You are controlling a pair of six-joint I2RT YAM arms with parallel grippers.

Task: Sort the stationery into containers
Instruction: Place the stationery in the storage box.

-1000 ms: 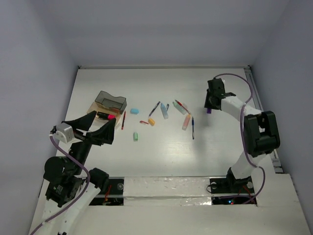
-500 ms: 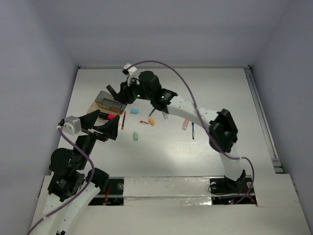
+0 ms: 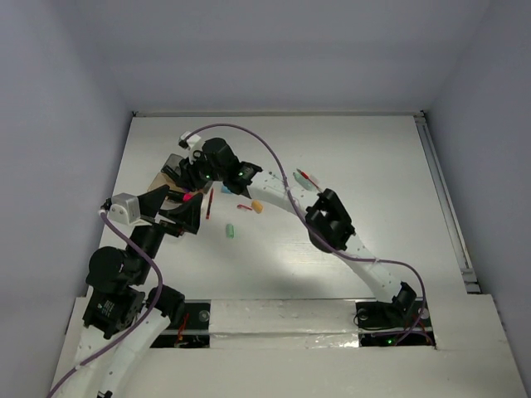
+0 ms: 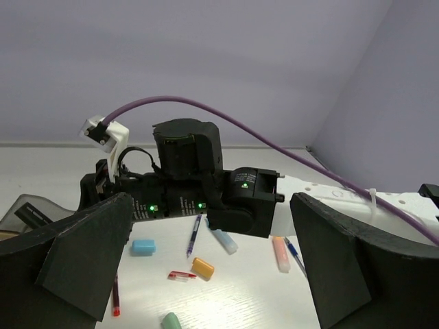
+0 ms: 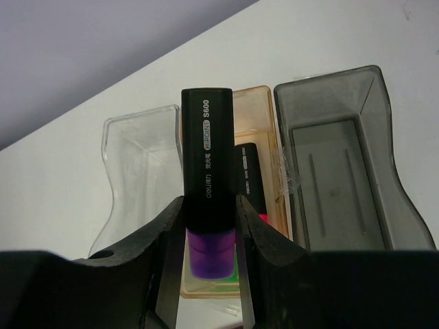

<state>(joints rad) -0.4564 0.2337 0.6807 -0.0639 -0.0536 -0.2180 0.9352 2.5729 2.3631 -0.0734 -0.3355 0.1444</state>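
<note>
The purple highlighter (image 5: 207, 157) in my fingers is lined up over the open tan container, inside the container's rims, so it is time for my right gripper to let it go.
My right gripper (image 5: 209, 253) is shut on a purple highlighter (image 5: 207, 157) with a black cap, held over the containers (image 5: 257, 116). They are a clear compartment (image 5: 140, 157), a tan middle one and a grey one (image 5: 336, 178). A black-capped pink highlighter (image 5: 248, 178) lies in the tan one. From above, the right gripper (image 3: 181, 172) reaches across to the containers (image 3: 159, 182) at the left. My left gripper (image 3: 174, 209) stands open and holds nothing, just in front of them. Loose stationery lies beyond it: blue eraser (image 4: 143, 247), orange piece (image 4: 202, 268), pale-blue highlighter (image 4: 226, 240), peach highlighter (image 4: 280, 253).
A red pen (image 3: 209, 203), a mint piece (image 3: 230, 233) and a small red cap (image 4: 181, 275) lie near the left gripper. Two blue pens (image 4: 194, 236) lie under the right arm (image 4: 199, 199), which spans the table's middle. A green highlighter and a red pen (image 3: 305, 178) lie further right.
The right arm has swung from the far right of the table across to the containers at the left, carrying the purple highlighter. The left gripper has shifted slightly and stays open.
</note>
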